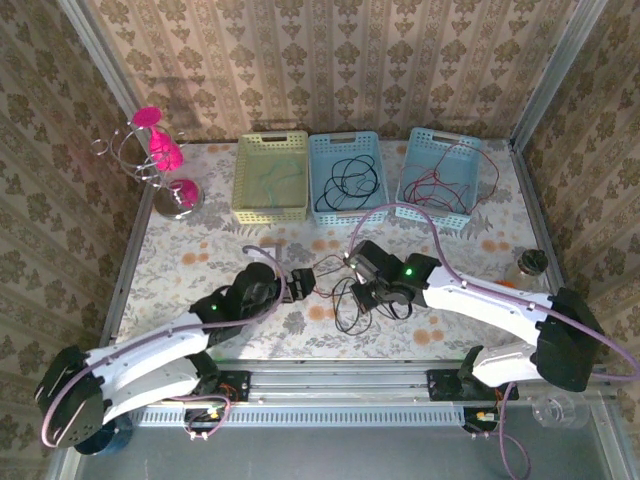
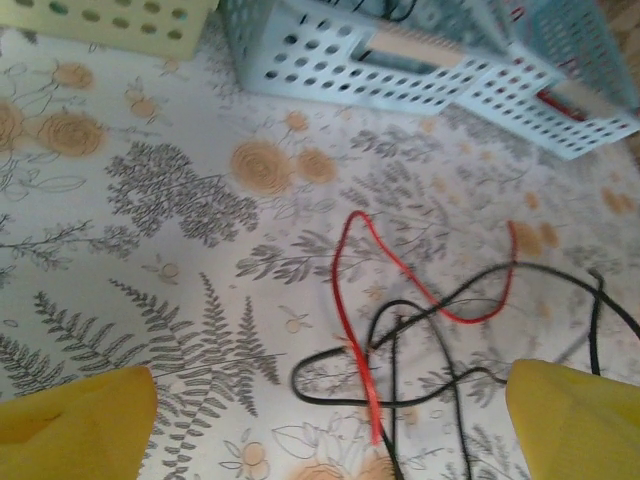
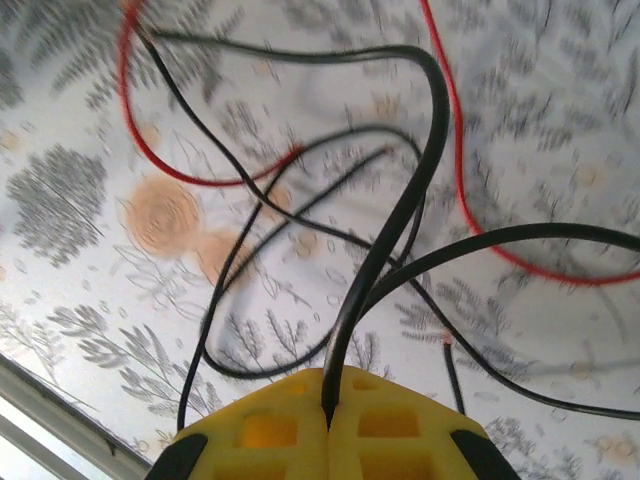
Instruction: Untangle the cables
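Note:
The left gripper grabs the red cable by its exposed part next, leaving the black loops free, to untangle it from the black cable.
A loose tangle of thin red and black cables (image 1: 345,295) lies on the floral cloth between my two grippers. My left gripper (image 1: 300,283) is just left of it and open. In the left wrist view its yellow fingers (image 2: 80,420) stand wide apart low over the cloth, and a red cable (image 2: 350,310) and a black loop (image 2: 330,395) lie between them untouched. My right gripper (image 1: 362,268) sits over the tangle's upper right and is shut on a black cable (image 3: 400,220), which rises out of the closed pads (image 3: 260,430). A red cable (image 3: 150,150) curves on the cloth beyond.
Three perforated baskets line the back: a yellow-green one (image 1: 271,178) with a green wire, a blue one (image 1: 346,178) with black wire, and another blue one (image 1: 440,178) with red wire. A pink ornament stand (image 1: 165,160) is at back left, a small jar (image 1: 530,265) at right.

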Robot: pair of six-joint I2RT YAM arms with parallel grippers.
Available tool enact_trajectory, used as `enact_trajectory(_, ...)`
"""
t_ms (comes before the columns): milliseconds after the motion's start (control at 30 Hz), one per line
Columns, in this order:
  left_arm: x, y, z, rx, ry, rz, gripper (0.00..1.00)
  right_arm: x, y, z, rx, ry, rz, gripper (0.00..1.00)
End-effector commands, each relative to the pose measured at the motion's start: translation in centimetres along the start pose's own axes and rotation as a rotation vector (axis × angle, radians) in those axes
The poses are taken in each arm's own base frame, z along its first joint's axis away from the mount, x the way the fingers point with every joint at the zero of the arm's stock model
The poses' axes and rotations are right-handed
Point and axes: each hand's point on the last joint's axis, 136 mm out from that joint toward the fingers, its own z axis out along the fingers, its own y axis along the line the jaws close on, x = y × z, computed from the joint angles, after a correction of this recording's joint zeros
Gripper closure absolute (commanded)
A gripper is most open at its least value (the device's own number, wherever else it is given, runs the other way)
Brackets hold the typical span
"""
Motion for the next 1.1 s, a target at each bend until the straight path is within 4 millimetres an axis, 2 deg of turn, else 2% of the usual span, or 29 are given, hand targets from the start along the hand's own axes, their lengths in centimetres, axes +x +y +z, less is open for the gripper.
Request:
enact_trajectory(0, -0.3, -0.6, 1.1, -0.019, 0.05, 0.039, 0.08, 2.7, 0.2, 1.7, -0.032, 0.062, 0.075, 1.0)
enact_trajectory(100, 0.0, -0.5, 2.8, -0.044, 0.083, 0.062, 0.08, 4.2, 0.1, 2.4, -0.046, 0.089, 0.099, 1.0)
enact_trajectory(200, 0.4, -0.4, 4.9, -0.051, 0.129, 0.073, 0.1, 3.9, 0.2, 3.1, -0.055, 0.062, 0.109, 1.0)
enact_trajectory(300, 1.2, -0.6, 6.9, -0.033, 0.2, 0.082, 0.17, 4.3, 0.0, 3.8, -0.044, 0.066, 0.113, 1.0)
enact_trajectory(433, 2.6, -1.8, 9.0, 0.042, 0.273, 0.103, 0.22, 4.6, -0.1, 4.6, -0.038, 0.071, 0.117, 1.0)
enact_trajectory(567, 3.8, -3.5, 10.2, 0.145, 0.322, 0.107, 0.3, 4.7, -0.2, 5.0, -0.037, 0.069, 0.12, 1.0)
enact_trajectory(700, 4.1, -2.1, 11.4, 0.055, 0.355, 0.171, 0.32, 4.7, -0.2, 5.1, -0.036, 0.067, 0.122, 1.0)
enact_trajectory(867, 4.1, -1.5, 13.0, -0.008, 0.415, 0.289, 0.34, 5.5, -0.3, 5.9, -0.03, 0.096, 0.126, 1.0)
enact_trajectory(1067, 5.1, -2.3, 15.2, 0.064, 0.467, 0.431, 0.39, 5.6, -0.4, 5.8, -0.03, 0.089, 0.133, 1.0)
